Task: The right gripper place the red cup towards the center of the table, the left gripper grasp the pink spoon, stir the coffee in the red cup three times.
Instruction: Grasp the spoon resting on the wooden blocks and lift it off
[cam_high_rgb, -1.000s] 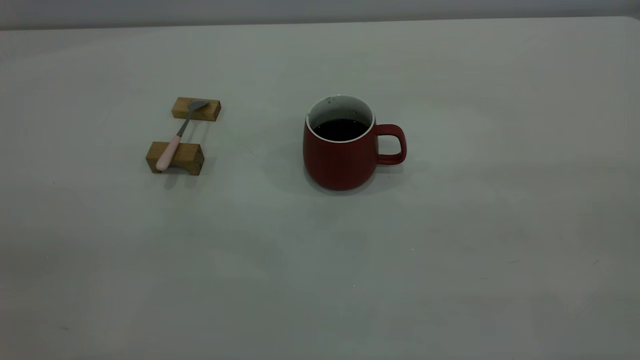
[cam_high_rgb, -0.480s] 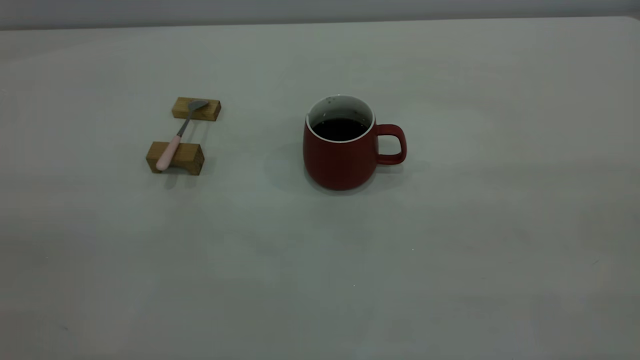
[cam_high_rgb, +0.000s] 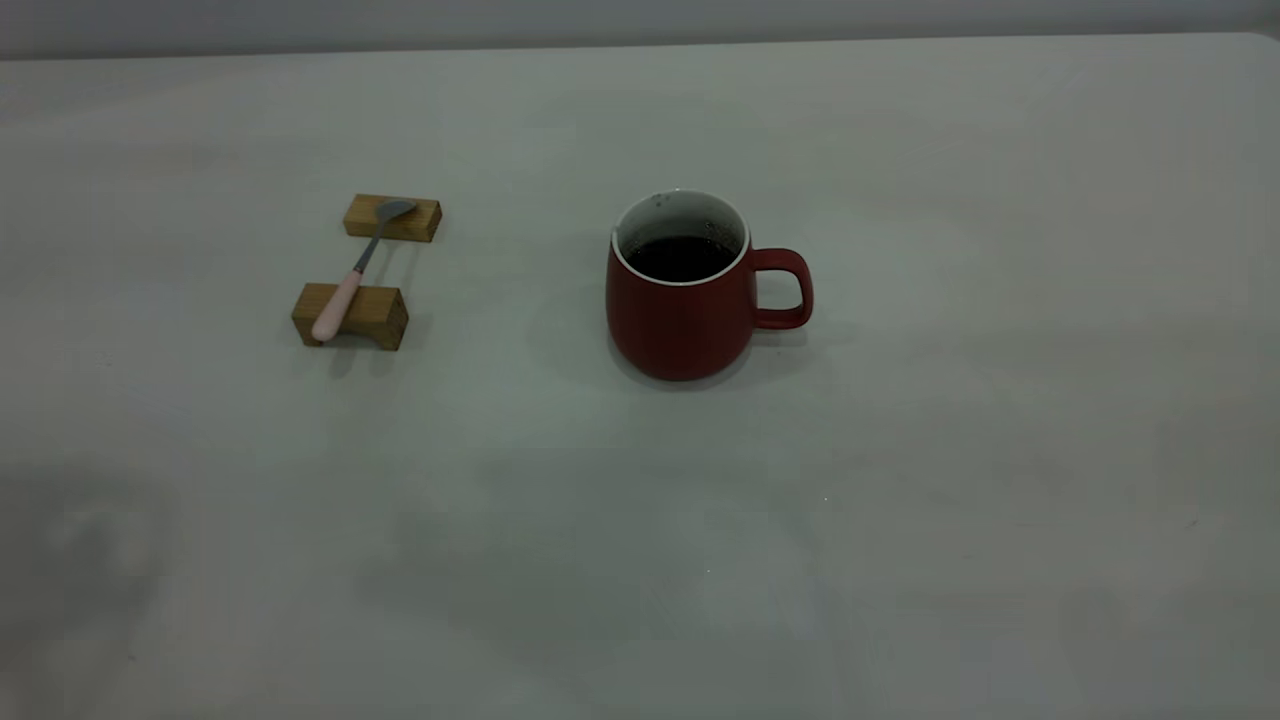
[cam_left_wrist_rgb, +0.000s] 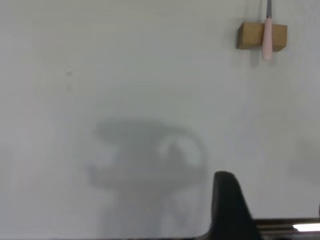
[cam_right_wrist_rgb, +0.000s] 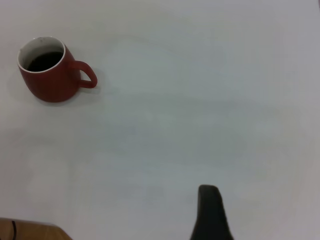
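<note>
I will stir the coffee in the red cup (cam_high_rgb: 682, 300), so next I will use my left gripper to grab the spoon by its pink handle (cam_high_rgb: 338, 306).
The red cup (cam_high_rgb: 682, 300) stands upright near the middle of the table (cam_high_rgb: 1000, 400) with dark coffee (cam_high_rgb: 680, 258) in it, its handle pointing right. The pink spoon (cam_high_rgb: 345, 285) lies across two tan wooden blocks (cam_high_rgb: 350, 315), left of the cup. Neither arm shows in the exterior view. My left gripper (cam_left_wrist_rgb: 272, 192) hangs open over bare table, well short of the spoon (cam_left_wrist_rgb: 267, 40); one black finger (cam_left_wrist_rgb: 227, 205) shows. My right gripper (cam_right_wrist_rgb: 265, 200) is open too, with one finger (cam_right_wrist_rgb: 210, 212) in view, far from the cup (cam_right_wrist_rgb: 47, 75). Both hold nothing.
The far block (cam_high_rgb: 392, 218) carries the spoon's bowl. A brown corner (cam_right_wrist_rgb: 30, 231) shows at the edge of the right wrist view. The table's back edge (cam_high_rgb: 640, 45) runs behind everything.
Cup, spoon and blocks have not moved. Faint shadows on the near part of the table have shifted and darkened at the lower left.
</note>
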